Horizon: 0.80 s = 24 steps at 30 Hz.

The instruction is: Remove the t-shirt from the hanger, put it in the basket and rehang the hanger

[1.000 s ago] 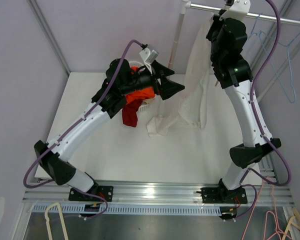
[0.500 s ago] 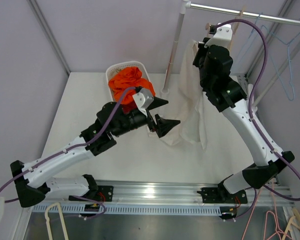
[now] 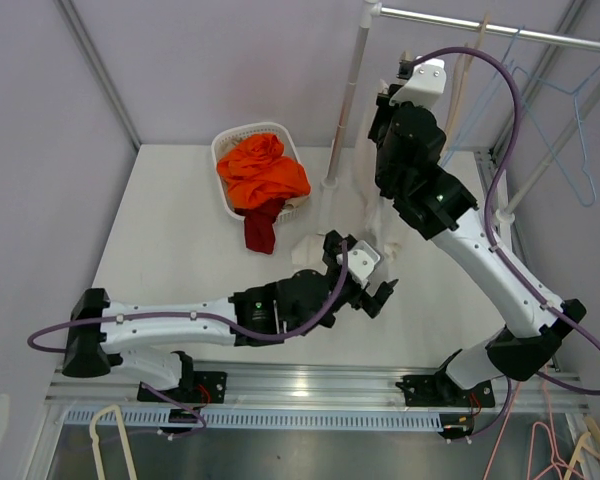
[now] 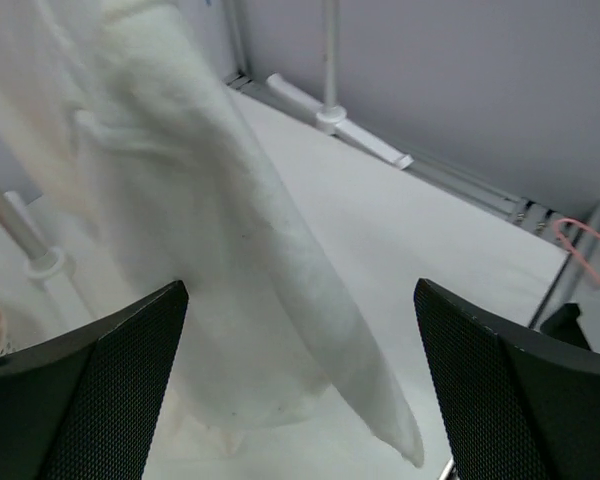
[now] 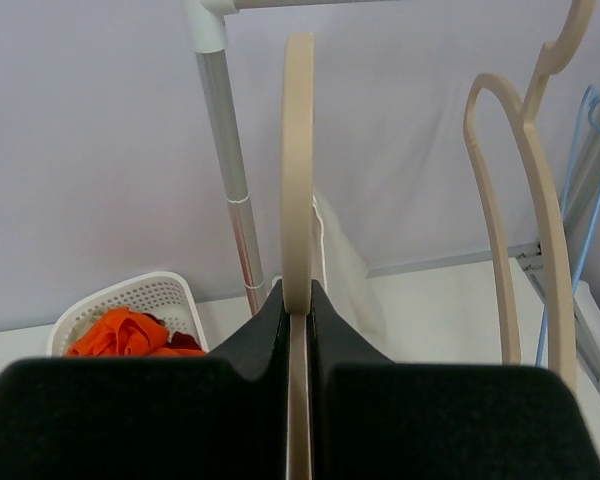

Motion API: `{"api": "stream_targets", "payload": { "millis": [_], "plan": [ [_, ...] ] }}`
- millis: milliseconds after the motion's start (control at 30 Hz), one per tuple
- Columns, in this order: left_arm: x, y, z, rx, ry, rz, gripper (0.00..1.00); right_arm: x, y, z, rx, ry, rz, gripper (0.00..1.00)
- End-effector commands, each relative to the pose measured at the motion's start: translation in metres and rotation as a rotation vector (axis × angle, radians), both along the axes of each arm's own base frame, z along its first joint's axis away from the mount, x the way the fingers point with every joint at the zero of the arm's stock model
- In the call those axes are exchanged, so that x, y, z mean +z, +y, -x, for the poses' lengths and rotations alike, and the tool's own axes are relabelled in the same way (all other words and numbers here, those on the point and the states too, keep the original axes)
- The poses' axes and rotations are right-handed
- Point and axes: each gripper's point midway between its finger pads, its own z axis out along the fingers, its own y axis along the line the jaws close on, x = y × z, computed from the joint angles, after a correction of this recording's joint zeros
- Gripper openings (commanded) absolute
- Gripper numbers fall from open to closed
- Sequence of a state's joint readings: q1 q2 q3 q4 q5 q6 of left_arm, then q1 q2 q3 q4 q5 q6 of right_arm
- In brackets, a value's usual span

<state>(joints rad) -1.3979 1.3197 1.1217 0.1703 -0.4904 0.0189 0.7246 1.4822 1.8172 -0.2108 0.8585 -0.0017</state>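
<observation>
The t-shirt needs to come off the beige hanger, so I should reach the white t-shirt point(image 4: 210, 250) with my left gripper and pull it off by its sleeve point(image 4: 306, 326).
The white t-shirt point(image 4: 210, 250) hangs in folds in front of my left gripper point(image 4: 300, 400), which is open and empty, its fingers point(image 4: 90, 400) wide on either side of the lower hem. From above, the shirt point(image 3: 383, 240) shows below my right arm, its bottom resting on the table. My left gripper point(image 3: 372, 278) is low, just in front of it. My right gripper point(image 5: 298, 295) is shut on the neck of a beige hanger point(image 5: 298, 160). From above, this gripper point(image 3: 405, 95) is held high, in front of the rail.
A white basket point(image 3: 225, 150) of orange and red clothes stands at the back left. The rack's pole point(image 3: 345, 110) rises beside my right gripper. A second beige hanger point(image 5: 525, 200) and blue hangers point(image 3: 580, 130) hang at the right.
My left arm swung from the basket to the table's front and dropped low near the shirt's hem. My right gripper moved left and down from the rail, with the shirt.
</observation>
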Motion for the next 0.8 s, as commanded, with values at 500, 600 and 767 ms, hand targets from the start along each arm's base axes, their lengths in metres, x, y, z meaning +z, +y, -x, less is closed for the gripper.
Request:
{"api": "stream_targets", "payload": {
  "millis": [500,600,767],
  "plan": [
    [0.035,0.034,-0.050,0.453,-0.068,0.072,0.12,0.056,-0.017,0.034,-0.025,-0.136,-0.133,0.00],
    [0.034,0.034,-0.049,0.448,-0.055,0.067,0.01,0.054,-0.015,0.031,-0.027,-0.129,-0.127,0.00],
    [0.037,0.037,-0.039,0.432,-0.040,0.067,0.01,0.053,-0.010,0.021,-0.055,-0.149,-0.106,0.00]
  ]
}}
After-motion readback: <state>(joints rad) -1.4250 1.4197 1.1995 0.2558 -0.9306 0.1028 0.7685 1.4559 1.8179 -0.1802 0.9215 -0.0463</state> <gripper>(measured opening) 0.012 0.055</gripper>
